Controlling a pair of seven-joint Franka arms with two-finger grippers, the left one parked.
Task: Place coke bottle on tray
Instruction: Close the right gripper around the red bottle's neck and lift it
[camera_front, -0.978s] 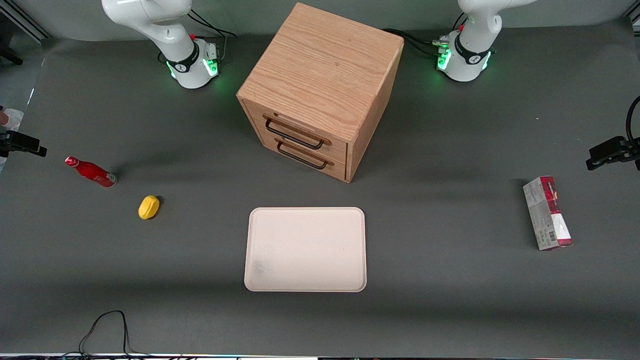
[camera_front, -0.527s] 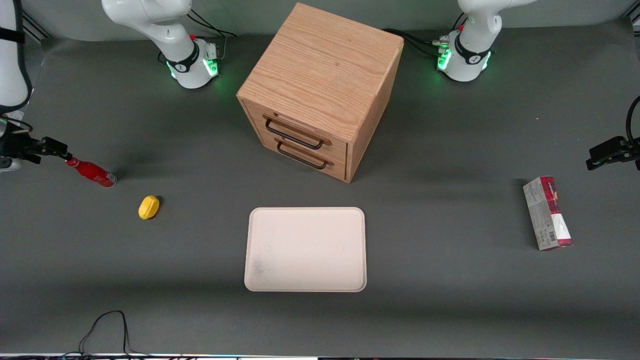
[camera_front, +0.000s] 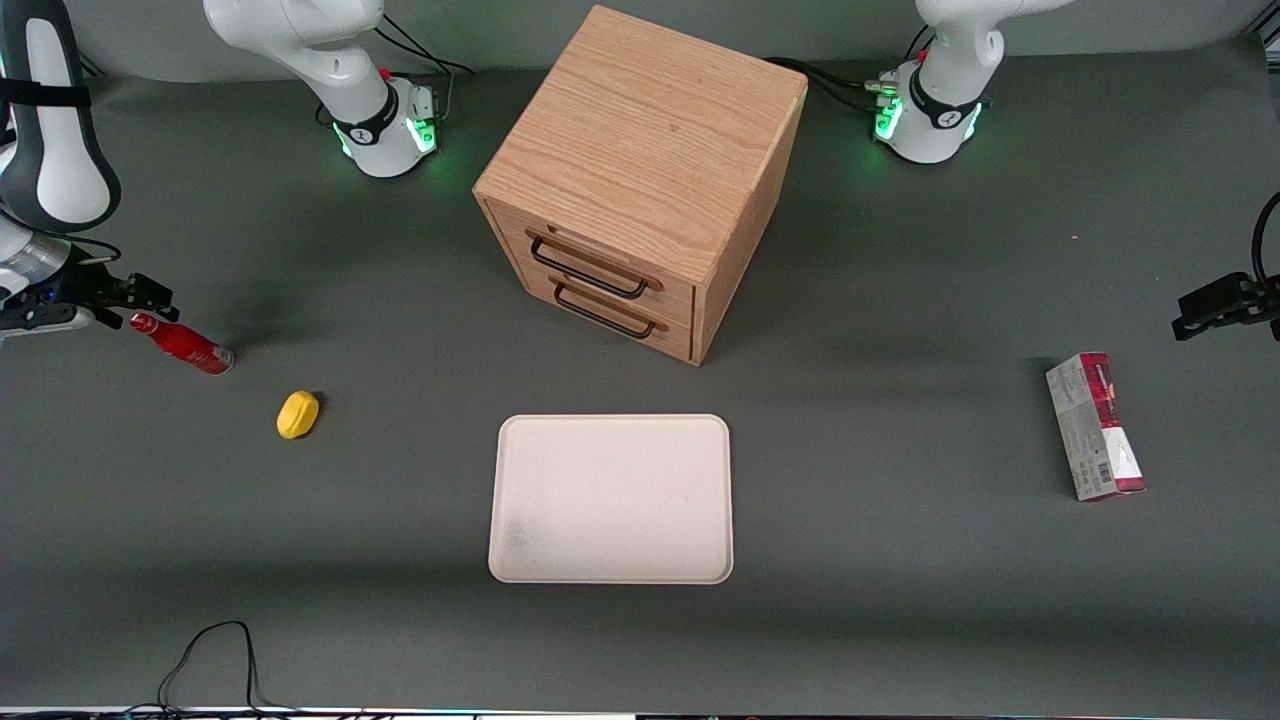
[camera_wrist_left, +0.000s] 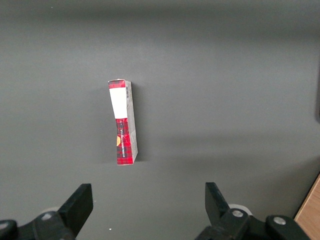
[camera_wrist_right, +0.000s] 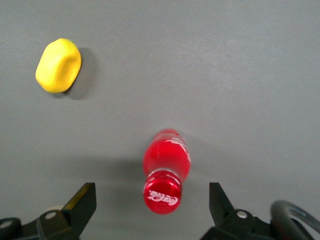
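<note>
I will next use my right gripper to grab the bottle by its end with the cap (camera_front: 144, 324), so that I can place the coke bottle on the tray (camera_front: 610, 500).
The coke bottle (camera_front: 185, 345), slim and red with a red cap, stands upright on the dark table toward the working arm's end. In the right wrist view I look down on the coke bottle (camera_wrist_right: 166, 160) and its cap. My right gripper (camera_front: 150, 297) hangs over the cap, open; in the wrist view the gripper (camera_wrist_right: 150, 202) has its fingers wide apart on either side of the cap, touching nothing. The cream-white tray (camera_front: 610, 500) lies flat near the table's middle, nearer the front camera than the cabinet, with nothing on it.
A yellow lemon-like lump (camera_front: 298, 414) lies between bottle and tray, also in the wrist view as the lump (camera_wrist_right: 58, 65). A wooden two-drawer cabinet (camera_front: 640, 180) stands mid-table. A red-and-grey carton (camera_front: 1095, 425) lies toward the parked arm's end. A black cable (camera_front: 210, 650) loops at the front edge.
My right arm has swung in from the table's end, carrying the gripper from beside the bottle to above its cap. The bottle, lump and tray have not moved.
</note>
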